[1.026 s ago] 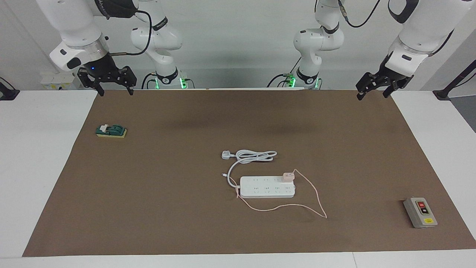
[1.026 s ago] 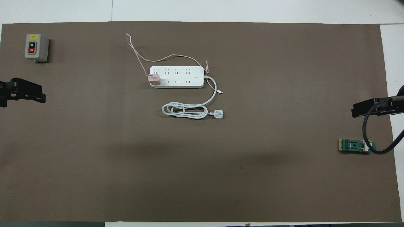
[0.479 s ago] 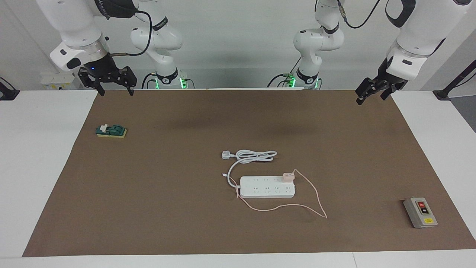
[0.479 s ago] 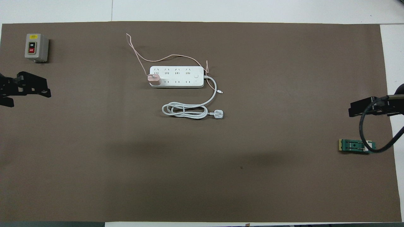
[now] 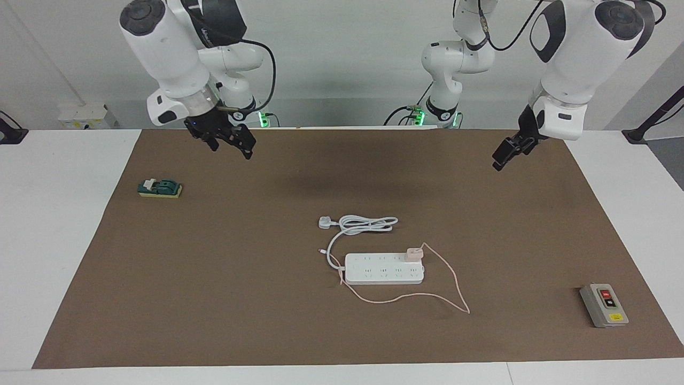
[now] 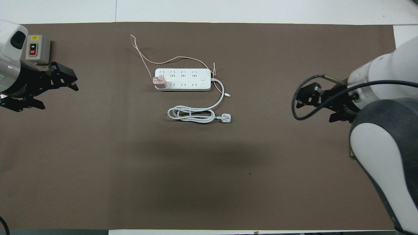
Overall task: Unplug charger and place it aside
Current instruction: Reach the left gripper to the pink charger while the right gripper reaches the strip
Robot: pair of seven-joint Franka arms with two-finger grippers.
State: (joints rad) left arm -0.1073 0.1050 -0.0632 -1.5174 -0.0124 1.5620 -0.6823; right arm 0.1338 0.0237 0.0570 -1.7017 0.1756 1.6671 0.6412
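The charger covers one end of the power strip, so my right gripper should next grab the power strip across its bare cord end to unplug the charger.
The pale pink charger is plugged into the white power strip, at the strip's end toward the left arm, on the side nearer the robots. It also shows in the overhead view on the strip. Its thin pink cable loops over the mat, farther from the robots than the strip. My right gripper is open and empty in the air over the mat. My left gripper is open and empty over the mat near the grey box. Both are well apart from the charger.
The strip's thick white cord lies coiled nearer the robots than the strip. A grey box with red and black buttons stands toward the left arm's end. A small green block lies toward the right arm's end.
Both arms have swung in from the mat's ends toward the middle, the right arm farther. The charger, strip and cords have not moved.
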